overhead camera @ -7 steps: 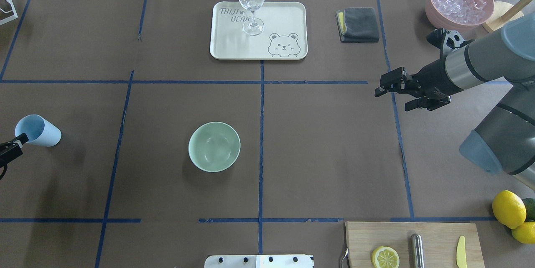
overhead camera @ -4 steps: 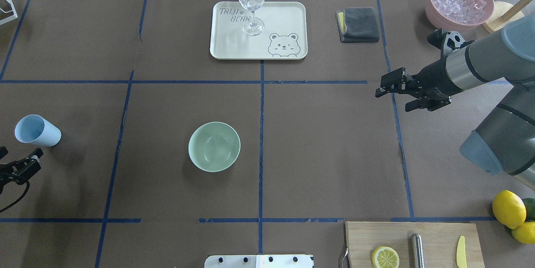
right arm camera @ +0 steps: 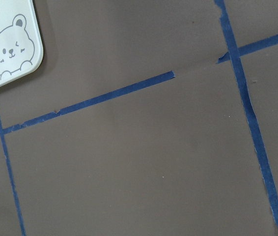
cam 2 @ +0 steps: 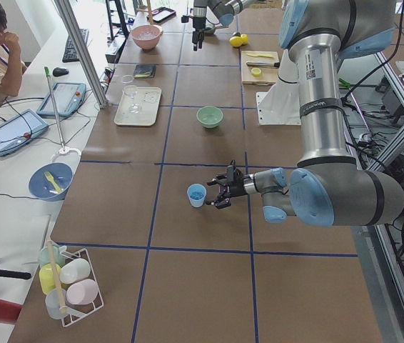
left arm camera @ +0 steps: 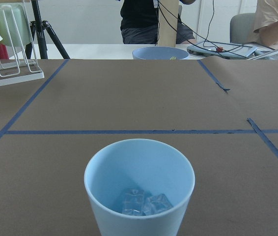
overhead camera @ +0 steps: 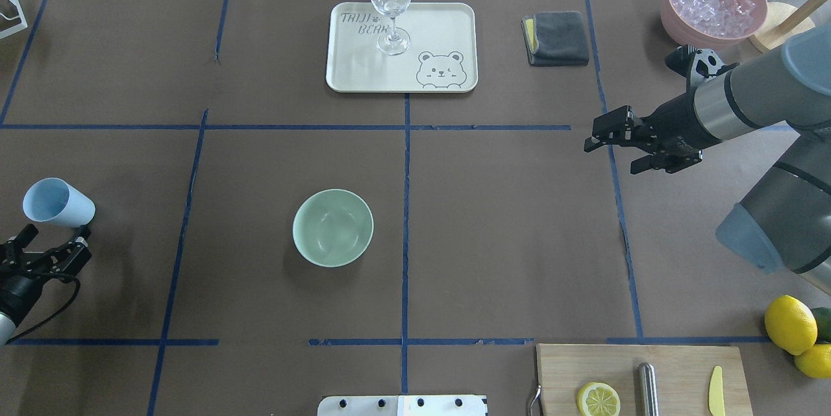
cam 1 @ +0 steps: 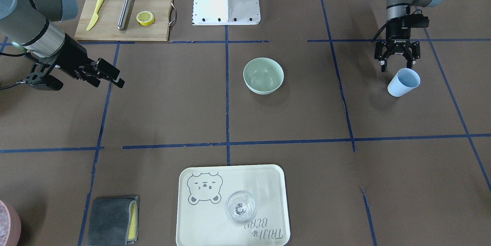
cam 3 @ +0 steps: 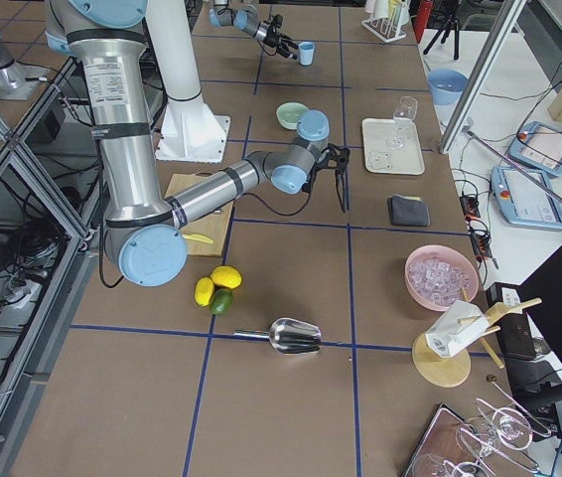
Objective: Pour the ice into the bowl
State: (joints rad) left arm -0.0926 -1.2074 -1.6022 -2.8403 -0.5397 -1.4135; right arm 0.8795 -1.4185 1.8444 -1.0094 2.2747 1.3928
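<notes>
The open cup (left arm camera: 139, 191) has loose ice cubes inside, so the left gripper should next grab the cup's outer side (left arm camera: 138, 225) and keep the cup upright.
The pale mint-green bowl (overhead camera: 333, 228) stands empty in the middle of the table and also shows in the front view (cam 1: 263, 75). A light blue cup (overhead camera: 58, 203) stands upright at the left edge. The left wrist view shows a few clear ice cubes (left arm camera: 141, 202) at the bottom of the cup (left arm camera: 139, 191). My left gripper (overhead camera: 55, 241) is open just on the robot's side of the cup, not around it; the front view (cam 1: 397, 67) shows the same. My right gripper (overhead camera: 610, 156) is open and empty above the table's right part, far from the bowl.
A pink container of ice (overhead camera: 713, 0) stands at the back right beside a grey cloth (overhead camera: 557, 37). A wine glass (overhead camera: 390, 4) stands on the bear tray (overhead camera: 448, 20). A cutting board (overhead camera: 675, 364) and lemons (overhead camera: 789, 324) lie at the front right.
My left gripper has moved in from the view's left edge and turned to face the cup from the robot's side. The cup, the bowl and the right arm have stayed put.
</notes>
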